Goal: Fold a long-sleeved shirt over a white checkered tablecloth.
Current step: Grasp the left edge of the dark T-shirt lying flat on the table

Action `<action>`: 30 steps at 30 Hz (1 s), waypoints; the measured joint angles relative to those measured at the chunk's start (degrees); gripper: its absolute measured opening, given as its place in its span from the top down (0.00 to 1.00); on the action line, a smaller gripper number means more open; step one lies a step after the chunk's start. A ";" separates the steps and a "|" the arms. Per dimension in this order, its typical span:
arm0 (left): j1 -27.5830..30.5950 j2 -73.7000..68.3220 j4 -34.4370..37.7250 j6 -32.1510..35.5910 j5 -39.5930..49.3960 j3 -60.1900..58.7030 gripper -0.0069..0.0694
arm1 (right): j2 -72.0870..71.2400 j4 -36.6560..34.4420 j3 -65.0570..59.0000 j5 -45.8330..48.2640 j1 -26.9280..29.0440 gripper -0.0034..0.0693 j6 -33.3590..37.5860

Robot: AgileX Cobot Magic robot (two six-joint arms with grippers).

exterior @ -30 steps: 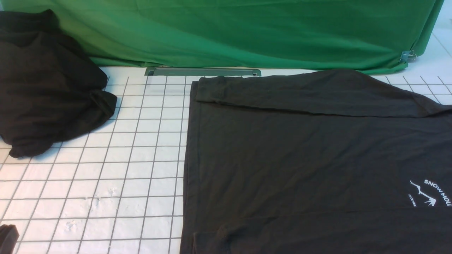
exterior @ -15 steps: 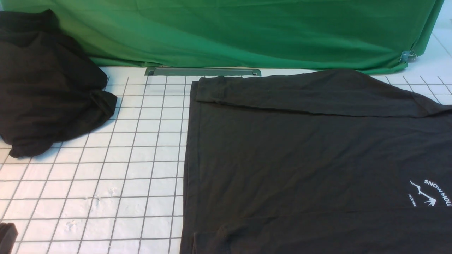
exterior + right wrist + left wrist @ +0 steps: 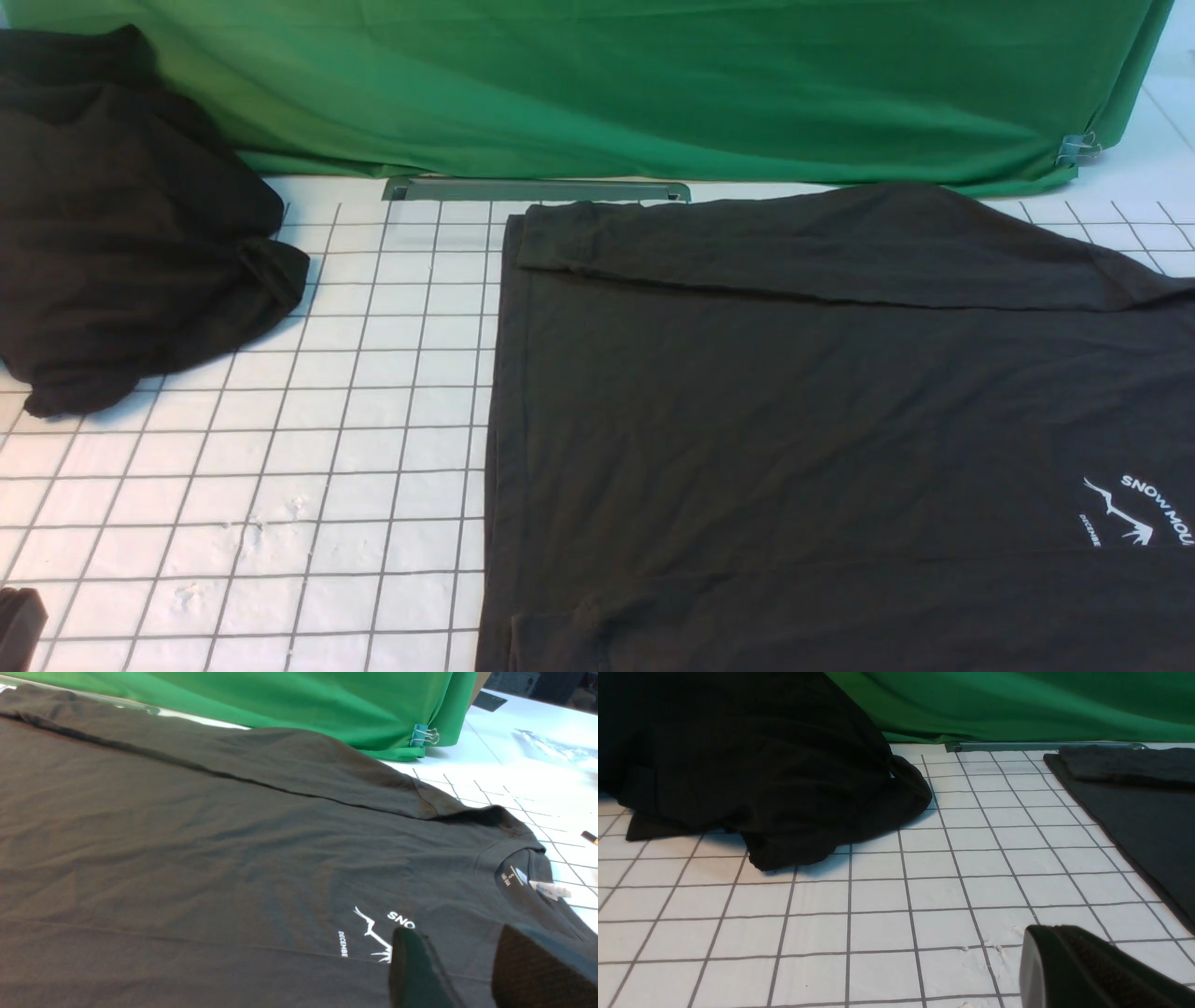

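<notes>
I will next grab the puckered edge where the shirt's sleeve meets the shirt's body with my right gripper, to fold the shirt neatly.
The long-sleeved shirt lies flat on the right half of the white checkered tablecloth, one sleeve folded across its far edge. Its white mountain logo sits near the right border. My left gripper shows only as a dark tip at the near left corner. In the left wrist view that left gripper is shut and empty over bare tablecloth, left of the shirt. My right gripper is open above the shirt, between the logo and the collar, holding nothing.
A black shapeless heap of cloth lies at the far left. The green backdrop hangs along the far edge, held by a binder clip. A metal bar lies at its foot.
The left gripper's tip has barely moved at the near corner. The shirt and the heap have not moved.
</notes>
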State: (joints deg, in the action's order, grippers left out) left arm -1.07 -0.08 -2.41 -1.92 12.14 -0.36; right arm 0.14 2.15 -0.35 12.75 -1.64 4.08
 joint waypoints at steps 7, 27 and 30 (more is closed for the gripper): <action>0.00 0.00 5.08 -0.91 -0.15 0.00 0.91 | 0.00 -1.43 0.00 -0.23 0.00 0.62 -1.98; 0.00 0.00 46.41 -11.69 -14.35 1.63 0.91 | 0.00 -13.30 0.38 -6.71 -0.80 0.67 -41.43; 0.00 -1.19 41.03 -11.51 -11.78 10.99 0.91 | 0.15 -13.36 5.24 -7.07 -2.10 0.83 -35.79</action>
State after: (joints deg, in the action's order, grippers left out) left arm -1.07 -1.27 38.62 -13.43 0.36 10.63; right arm 0.29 -11.21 4.90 5.68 -3.74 -31.71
